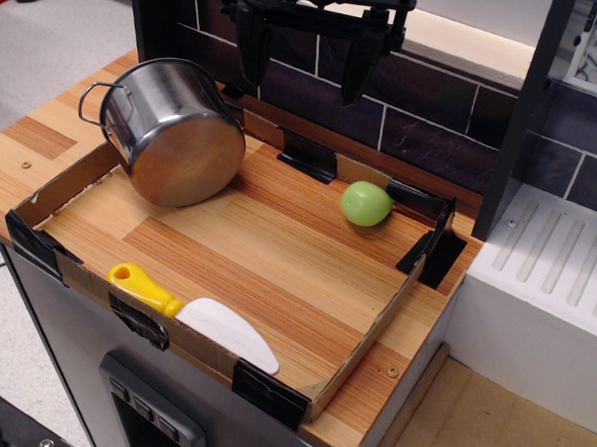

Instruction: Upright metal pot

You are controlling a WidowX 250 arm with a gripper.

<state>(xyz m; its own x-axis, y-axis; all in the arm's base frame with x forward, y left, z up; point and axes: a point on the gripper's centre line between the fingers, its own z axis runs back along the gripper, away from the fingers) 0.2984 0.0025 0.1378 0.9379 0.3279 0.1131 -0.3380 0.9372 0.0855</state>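
Note:
The tipped pot needs to be set upright on the wooden tray (pixel 232 255), so the robot's gripper should next grab the metal pot's wire loop handle (pixel 98 100).
The metal pot (pixel 173 129) is shiny steel and lies tipped on its side at the far left of the wooden tray, leaning on the tray's cardboard rim. Its flat round base faces the camera and one wire loop handle (pixel 98 100) sticks out to the left. My gripper (pixel 301 71) is black and hangs open above the back of the tray, to the right of the pot and apart from it, holding nothing.
A green ball (pixel 366 203) rests near the tray's back right corner. A yellow-handled white toy knife (pixel 196 314) lies along the front rim. The cardboard rim (pixel 373 333) edges the tray. A dark tiled wall (pixel 434 120) stands behind; a white drainer (pixel 557 257) is at right.

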